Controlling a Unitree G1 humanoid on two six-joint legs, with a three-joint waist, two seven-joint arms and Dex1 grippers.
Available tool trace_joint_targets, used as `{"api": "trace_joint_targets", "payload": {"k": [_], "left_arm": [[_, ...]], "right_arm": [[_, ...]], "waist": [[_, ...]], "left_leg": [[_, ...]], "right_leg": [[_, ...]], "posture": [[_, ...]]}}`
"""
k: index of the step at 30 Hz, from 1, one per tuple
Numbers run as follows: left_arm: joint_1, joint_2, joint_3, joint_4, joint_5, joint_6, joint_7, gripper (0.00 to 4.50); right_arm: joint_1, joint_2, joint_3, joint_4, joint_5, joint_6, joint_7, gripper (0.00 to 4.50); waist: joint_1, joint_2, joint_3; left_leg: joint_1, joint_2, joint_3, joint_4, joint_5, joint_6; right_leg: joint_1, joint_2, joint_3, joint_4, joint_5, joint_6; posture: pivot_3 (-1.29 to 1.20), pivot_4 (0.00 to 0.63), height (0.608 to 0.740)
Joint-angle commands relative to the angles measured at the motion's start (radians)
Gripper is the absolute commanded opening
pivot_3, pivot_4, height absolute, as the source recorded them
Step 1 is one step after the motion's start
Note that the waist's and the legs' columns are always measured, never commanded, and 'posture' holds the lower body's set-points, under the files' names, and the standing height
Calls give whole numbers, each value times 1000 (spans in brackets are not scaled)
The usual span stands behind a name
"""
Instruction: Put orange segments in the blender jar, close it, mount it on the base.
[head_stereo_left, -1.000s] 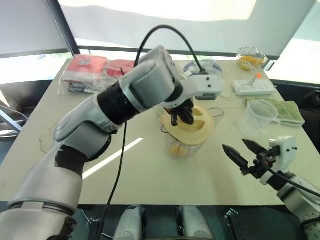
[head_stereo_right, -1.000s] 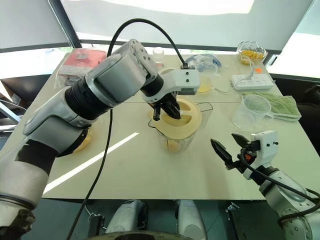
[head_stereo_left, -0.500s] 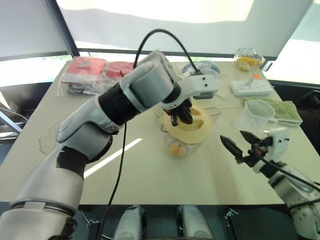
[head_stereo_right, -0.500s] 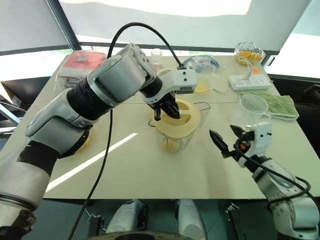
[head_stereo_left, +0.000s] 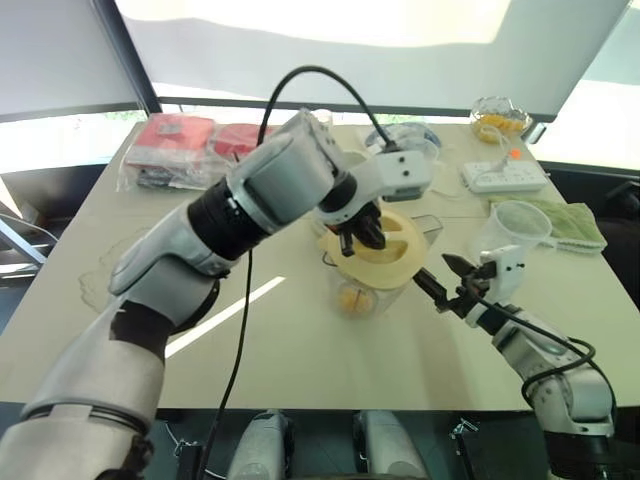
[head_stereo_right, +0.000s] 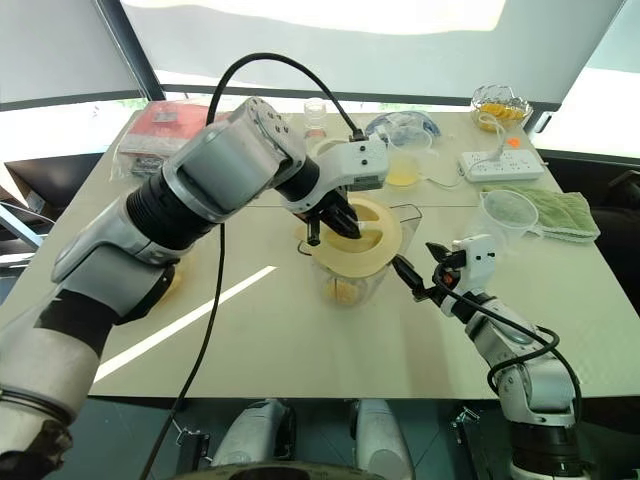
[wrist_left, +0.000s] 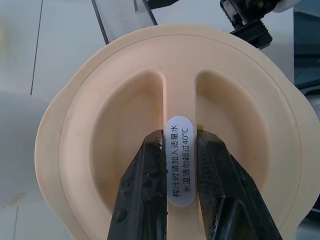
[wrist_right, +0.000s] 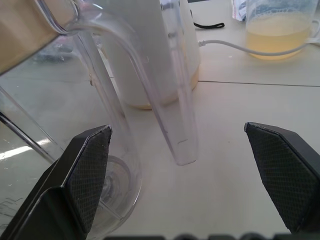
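I need to move my right gripper about 4 cm toward the clear side handle (wrist_right: 172, 100) before closing; my fingers are short of it.
The clear blender jar (head_stereo_left: 372, 296) stands mid-table with orange segments (head_stereo_left: 350, 298) at its bottom. A cream lid (wrist_left: 100, 125) sits on top of it. My left gripper (wrist_left: 179, 137) comes down from above and is shut on the lid's central ridge. My right gripper (head_stereo_left: 432, 270) is level at the jar's right side, open, and its fingers (wrist_right: 85, 165) are just short of the clear side handle (wrist_right: 172, 100) without touching it. The white base (wrist_right: 145, 50) stands just behind the jar.
A clear measuring cup (head_stereo_left: 515, 228) and a green towel (head_stereo_left: 572, 222) lie to the right. Farther back are a white power strip (head_stereo_left: 505, 175), a glass bowl of orange pieces (head_stereo_left: 497, 115) and a cup of yellow liquid (head_stereo_right: 405, 168). Red packets (head_stereo_left: 180, 140) lie far left.
My right gripper has moved forward and left, from near the table's front to just short of the jar's handle, staying open. My left gripper has kept its hold on the lid.
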Motion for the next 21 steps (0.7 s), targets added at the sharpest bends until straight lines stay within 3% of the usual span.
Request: {"api": "trace_joint_targets", "payload": {"k": [1, 9, 12, 15, 16, 17, 21], "left_arm": [[51, 10, -57, -7, -23, 5, -10, 263], [63, 27, -59, -27, -30, -1, -8, 263], [70, 35, -60, -45, -35, 7, -6, 263], [77, 42, -58, -53, -39, 17, -2, 263], [80, 44, -57, -54, -39, 18, 0, 263], [83, 46, -55, -54, -40, 20, 4, 263], [110, 52, -46, -68, -46, 34, 26, 263]], "right_arm": [[-44, 25, -1, 52, -14, -66, 31, 4500], [-159, 66, 30, 218, -72, -205, 99, 4500], [-181, 64, 37, 257, -87, -225, 118, 3620], [-175, 61, 40, 251, -92, -226, 129, 2186], [-169, 58, 42, 244, -94, -223, 128, 1482], [-163, 57, 43, 236, -98, -220, 128, 1145], [-140, 62, 40, 195, -116, -203, 101, 1036]], "waist": [[-1, 0, 0], [-4, 1, 0], [-4, 1, 0], [-3, 1, 0], [-3, 1, 0], [-3, 0, 0], [-3, 0, 0]], "left_leg": [[0, 0, 0, 0, 0, 0], [1, 0, 0, 0, 0, 0], [1, 0, 0, 0, 0, 0], [1, 0, 0, 0, 0, 0], [1, 0, 0, 0, 0, 0], [1, 0, 0, 0, 0, 0], [1, 0, 0, 0, 0, 0]], "right_leg": [[0, 0, 0, 0, 0, 0], [0, 0, 0, 2, 0, 0], [0, 1, 0, 2, 0, 0], [0, 1, 0, 2, 0, 0], [0, 1, 0, 2, 0, 1], [0, 1, 0, 2, 0, 1], [0, 1, 0, 2, 0, 1]], "posture": [[0, 150, 740], [0, 150, 740], [0, 150, 740], [0, 150, 740], [0, 150, 740], [0, 150, 740], [0, 150, 740]]}}
